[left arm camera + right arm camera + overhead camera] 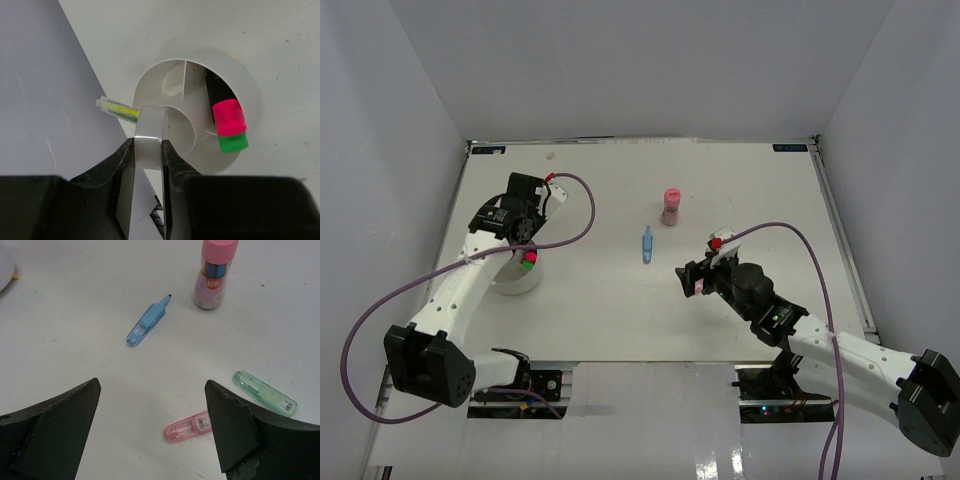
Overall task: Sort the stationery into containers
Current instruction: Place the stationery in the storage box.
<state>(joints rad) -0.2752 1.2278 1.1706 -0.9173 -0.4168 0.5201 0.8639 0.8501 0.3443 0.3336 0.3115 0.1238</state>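
My left gripper should keep holding the white tape roll (150, 127) and first lower it about 5 cm and move it about 4 cm outward to the container's open section, because opening now would catch it on the container's rim by the pen.
My left gripper (149, 142) is shut on a white tape roll (150, 127), held edge-on just over the round white container (245, 95). The container (517, 272) has inner dividers and holds a pink highlighter (229, 116) and a green highlighter (233, 143). A thin pen with a yellow core (117, 110) pokes out on its left side. My right gripper (152, 385) is open above the table. A small clear pink piece (187, 426) lies partly under its right finger. Nearby lie a clear green piece (265, 392) and a blue pen (146, 325). A pink-capped cylinder (215, 272) stands upright.
In the top view the blue pen (647, 244) and the pink cylinder (670, 206) sit mid-table between the arms. The left gripper (525, 235) hangs over the container and the right gripper (698, 272) is right of centre. White walls enclose the table on three sides.
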